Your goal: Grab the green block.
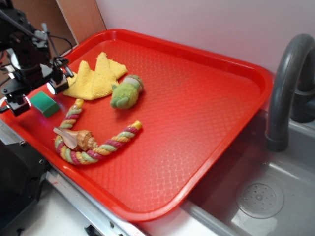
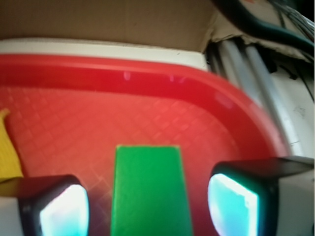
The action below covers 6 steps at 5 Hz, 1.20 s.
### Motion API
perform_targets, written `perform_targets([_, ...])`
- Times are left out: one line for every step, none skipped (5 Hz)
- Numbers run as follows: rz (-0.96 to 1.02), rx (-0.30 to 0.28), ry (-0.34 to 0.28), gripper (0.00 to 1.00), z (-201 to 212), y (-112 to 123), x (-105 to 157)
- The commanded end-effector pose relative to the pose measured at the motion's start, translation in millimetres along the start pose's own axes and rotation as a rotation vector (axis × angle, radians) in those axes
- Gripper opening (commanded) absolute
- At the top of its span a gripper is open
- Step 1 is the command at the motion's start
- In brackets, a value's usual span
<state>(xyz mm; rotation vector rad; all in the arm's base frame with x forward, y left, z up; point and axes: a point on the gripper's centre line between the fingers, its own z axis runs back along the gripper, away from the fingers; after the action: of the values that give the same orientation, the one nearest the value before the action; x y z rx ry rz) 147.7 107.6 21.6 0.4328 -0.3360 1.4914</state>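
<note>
My gripper should grab the green block [image 1: 45, 103] by its two long sides next, to lift it out of the red tray.
The green block [image 1: 45, 103] lies flat on the red tray [image 1: 197, 98] near its left corner. In the wrist view the green block [image 2: 150, 191] fills the middle of the lower frame, lengthwise between the two fingers. My gripper [image 1: 35, 97] [image 2: 150, 209] straddles it, open, with a gap of red tray showing on each side of the block. The left fingertip [image 2: 59, 209] and right fingertip [image 2: 236, 204] do not touch it.
A yellow cloth [image 1: 96, 76], a fuzzy green plush toy [image 1: 126, 92], a striped rope toy [image 1: 96, 145] and a seashell [image 1: 76, 139] lie on the tray. The tray rim [image 2: 147, 73] curves close ahead. A sink with a grey faucet [image 1: 290, 83] stands at right.
</note>
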Motion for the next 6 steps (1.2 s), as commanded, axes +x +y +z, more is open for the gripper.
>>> perform_targets([-0.044,-0.037,-0.029,1.00,-3.4,5.7,-10.5])
perform_targets([-0.026,-0.060,-0.041,0.00,-0.1,6.2,-15.0])
perform_targets([-0.026,-0.072,-0.052,0.00,2.0,5.6,-18.9])
perform_targets([-0.038,-0.088,-0.071,0.00,6.4,3.1,-18.7])
perform_targets([-0.026,-0.118,0.000,0.00,33.2,-2.0,-2.4])
perform_targets([-0.190,-0.205,0.095,0.00,77.4,-13.9,22.4])
